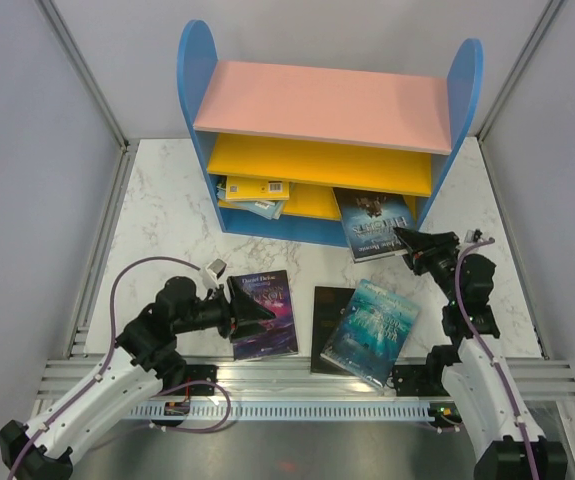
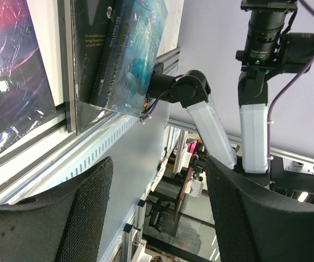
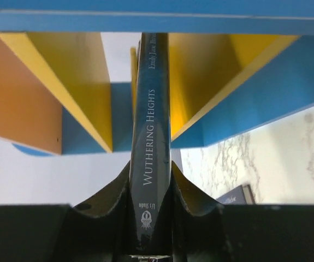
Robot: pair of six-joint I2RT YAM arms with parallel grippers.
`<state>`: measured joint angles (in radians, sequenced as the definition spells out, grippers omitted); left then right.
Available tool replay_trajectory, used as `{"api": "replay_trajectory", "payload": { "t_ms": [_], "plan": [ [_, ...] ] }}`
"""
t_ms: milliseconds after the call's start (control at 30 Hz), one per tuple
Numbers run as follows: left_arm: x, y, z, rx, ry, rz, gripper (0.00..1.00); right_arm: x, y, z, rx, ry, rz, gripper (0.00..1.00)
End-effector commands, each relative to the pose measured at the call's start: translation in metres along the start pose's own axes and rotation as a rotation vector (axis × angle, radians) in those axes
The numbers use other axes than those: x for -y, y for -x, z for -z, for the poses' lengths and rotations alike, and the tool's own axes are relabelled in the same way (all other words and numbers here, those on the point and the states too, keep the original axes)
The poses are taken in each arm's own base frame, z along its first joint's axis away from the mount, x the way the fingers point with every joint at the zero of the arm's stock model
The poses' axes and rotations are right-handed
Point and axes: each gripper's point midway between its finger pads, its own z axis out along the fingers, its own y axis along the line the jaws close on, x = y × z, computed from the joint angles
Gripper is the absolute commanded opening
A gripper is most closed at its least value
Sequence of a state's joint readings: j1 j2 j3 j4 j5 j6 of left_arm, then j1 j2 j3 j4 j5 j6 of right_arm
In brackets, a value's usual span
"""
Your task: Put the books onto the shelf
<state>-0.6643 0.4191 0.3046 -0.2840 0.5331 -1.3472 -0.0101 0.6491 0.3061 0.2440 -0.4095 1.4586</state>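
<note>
Only the dark book's far end is in the bay, so it would fall short if released now. My right gripper needs to move it farther in first.
The shelf (image 1: 312,105) stands at the back, with blue sides, a pink top and yellow boards. My right gripper (image 1: 414,250) is shut on a dark book (image 1: 372,225), whose far end reaches into the middle bay on the right. In the right wrist view the spine (image 3: 151,136) reads "Wuthering Heights", clamped at my right gripper (image 3: 150,183) and pointing at the shelf (image 3: 86,87). Yellow and light blue books (image 1: 255,194) lie in the lowest bay on the left. My left gripper (image 1: 250,312) is open and empty over a dark fantasy book (image 1: 267,318). A teal book (image 1: 372,330) rests on a black book (image 1: 327,315).
In the left wrist view, my open left gripper (image 2: 159,213) looks past the fantasy book (image 2: 9,82) and the teal book (image 2: 129,54) toward the right arm (image 2: 254,125). Grey walls close in both sides. An aluminium rail (image 1: 297,375) runs along the marble table's (image 1: 167,220) near edge.
</note>
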Motion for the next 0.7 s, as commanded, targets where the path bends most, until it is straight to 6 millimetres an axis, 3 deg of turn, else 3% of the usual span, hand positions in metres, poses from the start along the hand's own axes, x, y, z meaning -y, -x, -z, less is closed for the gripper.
{"api": "replay_trajectory", "payload": {
  "t_ms": [0,67,300,467,500,567,600,667],
  "plan": [
    [0.007,0.001,0.002,0.002,-0.006,-0.044,0.71,-0.034,0.030,0.016,0.195,0.156,-0.066,0.00],
    [0.008,0.001,0.001,-0.004,-0.001,-0.042,0.71,-0.002,0.046,0.019,0.307,0.074,-0.154,0.00],
    [0.012,-0.002,-0.001,-0.042,0.013,-0.056,0.71,0.033,0.061,0.025,0.415,0.022,-0.232,0.00],
    [0.010,-0.002,-0.005,-0.062,0.027,-0.071,0.71,0.025,0.074,0.019,0.478,0.032,-0.236,0.00],
    [0.008,-0.002,-0.006,-0.073,0.036,-0.067,0.71,0.030,0.068,0.012,0.458,0.004,-0.231,0.00],
    [0.011,0.000,-0.009,-0.076,0.028,-0.079,0.70,0.021,0.068,0.006,0.473,0.019,-0.226,0.00],
    [0.012,-0.001,-0.010,-0.086,0.026,-0.083,0.70,0.024,0.055,-0.002,0.440,-0.001,-0.234,0.00],
    [0.014,0.000,-0.013,-0.094,0.030,-0.092,0.70,0.018,0.055,-0.007,0.490,0.018,-0.250,0.00]
  ]
}}
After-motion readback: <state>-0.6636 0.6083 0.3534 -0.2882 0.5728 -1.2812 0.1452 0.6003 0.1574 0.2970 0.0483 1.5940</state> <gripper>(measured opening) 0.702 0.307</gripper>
